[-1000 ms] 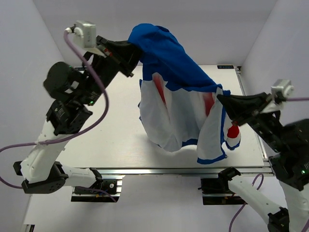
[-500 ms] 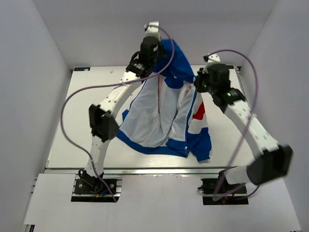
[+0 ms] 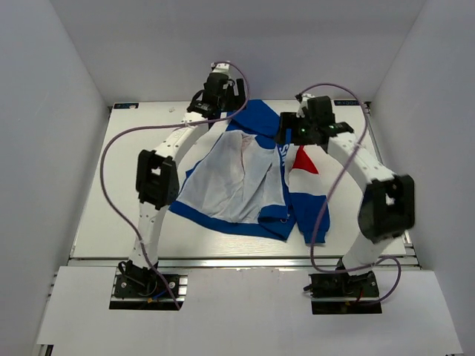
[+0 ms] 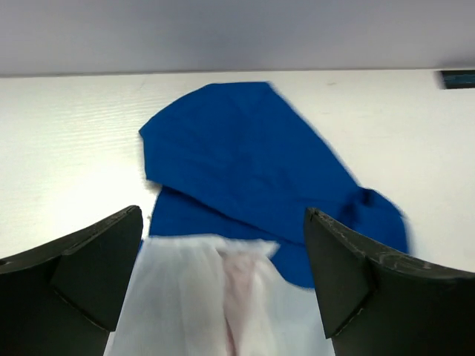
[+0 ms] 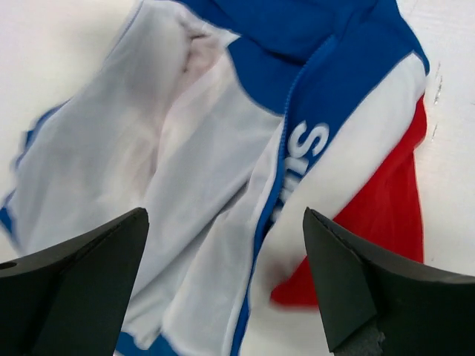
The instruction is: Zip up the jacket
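The left gripper picks up the jacket's open front by its outer blue edge next, opposite the lettering, to close the jacket for zipping.
The jacket lies unzipped on the table, its white lining facing up. Its blue hood points to the back, and a red panel shows on the right front. My left gripper hangs open above the collar; in its wrist view the left gripper frames the hood and the lining, and holds nothing. My right gripper is open over the right front. Its wrist view has the right gripper above the blue zipper edge, white lettering and red panel.
The white table is closed in by white walls on the left, right and back. A metal rail runs along its near edge. Purple cables loop from both arms over the table's sides.
Both grippers held the jacket up in the air, then opened and let it go. It has dropped flat onto the table, spread open. Both arms now reach over its top end.
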